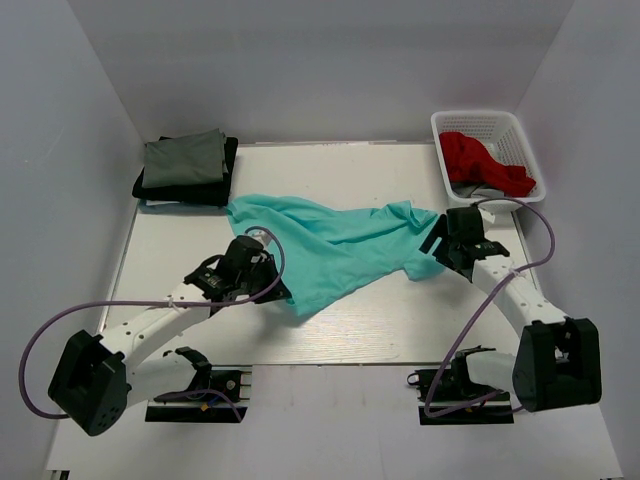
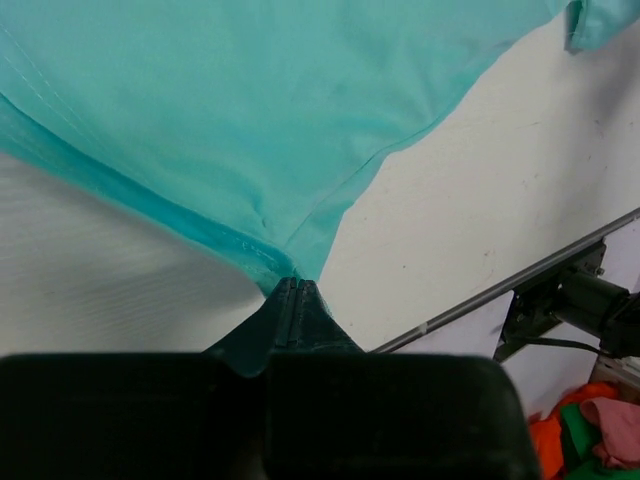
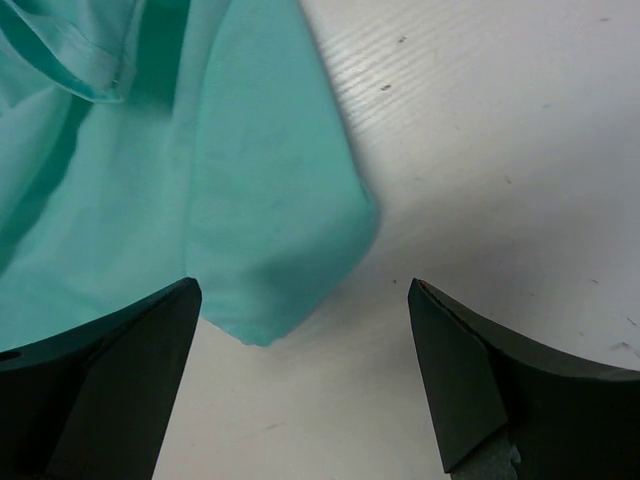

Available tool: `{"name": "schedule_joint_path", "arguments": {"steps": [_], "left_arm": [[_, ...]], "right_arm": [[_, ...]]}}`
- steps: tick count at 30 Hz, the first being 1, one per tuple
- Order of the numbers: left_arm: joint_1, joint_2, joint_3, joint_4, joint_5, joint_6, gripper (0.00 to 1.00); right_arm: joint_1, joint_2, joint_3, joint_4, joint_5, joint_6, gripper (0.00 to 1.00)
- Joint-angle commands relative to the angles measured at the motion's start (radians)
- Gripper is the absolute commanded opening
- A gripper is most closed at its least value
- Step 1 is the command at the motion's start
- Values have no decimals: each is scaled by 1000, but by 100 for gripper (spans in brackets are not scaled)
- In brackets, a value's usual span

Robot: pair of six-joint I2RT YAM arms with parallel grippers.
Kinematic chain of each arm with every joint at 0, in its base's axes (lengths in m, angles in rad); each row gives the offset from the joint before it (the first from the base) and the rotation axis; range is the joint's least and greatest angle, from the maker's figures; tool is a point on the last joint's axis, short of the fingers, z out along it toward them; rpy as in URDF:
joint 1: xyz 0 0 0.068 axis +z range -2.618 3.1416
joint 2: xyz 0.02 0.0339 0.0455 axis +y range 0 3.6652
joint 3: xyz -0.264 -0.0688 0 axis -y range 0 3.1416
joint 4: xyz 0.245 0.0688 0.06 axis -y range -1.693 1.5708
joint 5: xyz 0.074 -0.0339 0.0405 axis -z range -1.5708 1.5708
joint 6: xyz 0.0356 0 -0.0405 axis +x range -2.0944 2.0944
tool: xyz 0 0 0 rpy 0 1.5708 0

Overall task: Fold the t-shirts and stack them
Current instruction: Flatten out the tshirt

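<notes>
Next, my right gripper will grab the teal t-shirt's rounded tip [image 1: 433,259] [image 3: 288,292], opposite the hem corner my left gripper holds, to spread it for folding.
A light teal t-shirt [image 1: 340,245] lies spread and rumpled across the middle of the table. My left gripper [image 1: 283,297] is at its near corner, and the left wrist view shows that gripper [image 2: 293,285] shut on the hem corner of the teal cloth [image 2: 250,100]. My right gripper [image 1: 440,245] hovers at the shirt's right end. In the right wrist view the right gripper [image 3: 305,290] stands wide open, and a rounded tip of teal cloth [image 3: 270,200] lies just ahead of its left finger [image 3: 130,370], untouched. A grey-green t-shirt [image 1: 185,155] lies folded on a black one [image 1: 185,190] at the back left.
A white lattice basket [image 1: 515,130] at the back right holds a red t-shirt [image 1: 480,160] over something grey. White walls close in the table on three sides. Orange and green cloth [image 2: 590,430] shows beyond the table edge in the left wrist view.
</notes>
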Motion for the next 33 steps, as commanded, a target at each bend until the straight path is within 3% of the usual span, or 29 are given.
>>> {"name": "schedule_joint_path", "arguments": {"steps": [1, 7, 13, 18, 29, 33], "left_arm": [[-3, -19, 48, -17, -72, 40, 0], [6, -19, 70, 15, -110, 49, 0], [6, -38, 70, 4, -147, 58, 0], [15, -47, 51, 4, -167, 58, 0], [15, -15, 51, 4, -176, 49, 0], [15, 5, 61, 4, -176, 49, 0]], "right_arm": [[-4, -54, -7, -126, 66, -26, 90], [-1, -46, -48, -151, 120, -94, 90], [-4, 117, 1, -125, 206, -58, 90], [1, 217, 36, -34, 183, -26, 90], [-1, 282, 90, 95, 115, -37, 90], [-1, 340, 107, 104, 75, -40, 84]]}}
